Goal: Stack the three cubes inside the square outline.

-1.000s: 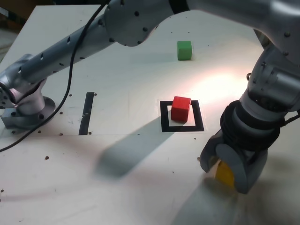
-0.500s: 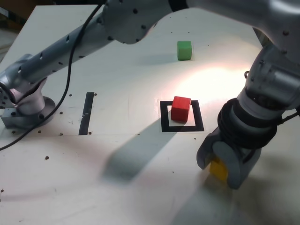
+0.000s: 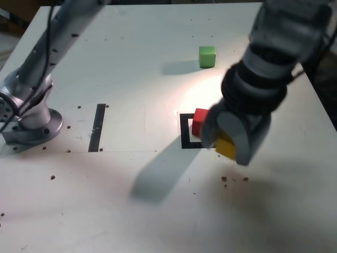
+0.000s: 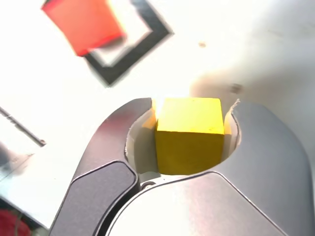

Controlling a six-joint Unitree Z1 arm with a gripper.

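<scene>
The yellow cube hangs short of the red cube's top, so the robot should move it about 11 cm across, over the red cube, and lower it about 2 cm before the gripper lets go of it.
My gripper (image 3: 227,141) is shut on the yellow cube (image 3: 226,148) and carries it above the table. The wrist view shows that yellow cube (image 4: 189,133) clamped between the two grey jaws of the gripper (image 4: 191,105). The red cube (image 3: 199,121) sits inside the black square outline (image 3: 184,133), half hidden by the gripper in the exterior view. In the wrist view the red cube (image 4: 83,23) and the square outline (image 4: 129,49) lie a little ahead of the jaws. The green cube (image 3: 207,56) stands alone at the far side of the table.
A straight black strip (image 3: 98,127) lies on the white table (image 3: 131,79) towards the exterior view's left. The arm's base (image 3: 29,118) is bolted at the exterior view's left edge. Small crumbs (image 3: 231,179) dot the board near its front.
The gripper already held the yellow cube near the front right, lifted it and swung up and left towards the square outline, where it now covers part of the red cube.
</scene>
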